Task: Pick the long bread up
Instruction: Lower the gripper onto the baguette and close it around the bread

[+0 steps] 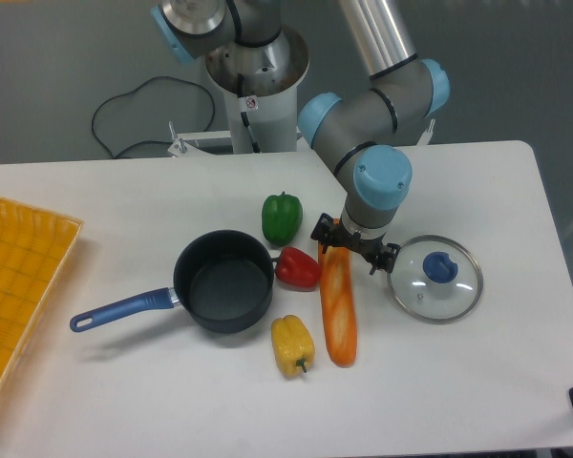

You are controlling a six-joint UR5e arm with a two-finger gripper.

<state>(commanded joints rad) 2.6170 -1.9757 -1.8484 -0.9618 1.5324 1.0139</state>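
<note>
The long bread is to be picked up, so my gripper will next grab it by its end point(334, 258) beside the red pepper point(298, 269).
The long bread point(339, 310) is a slim orange-tan baguette lying flat on the white table, running from near the red pepper down toward the front. My gripper point(350, 245) hangs straight down over the bread's far end. Its black jaws stick out on both sides of the wrist, spread apart, one left of the bread's tip and one toward the lid. The fingertips are hidden under the wrist. The bread rests on the table.
A dark pan point(223, 281) with a blue handle sits left of the bread. A red pepper point(298, 268) touches the bread's left side, with a green pepper point(282, 218) behind and a yellow pepper point(292, 344) in front. A glass lid point(437, 278) lies right. An orange tray point(14, 296) is far left.
</note>
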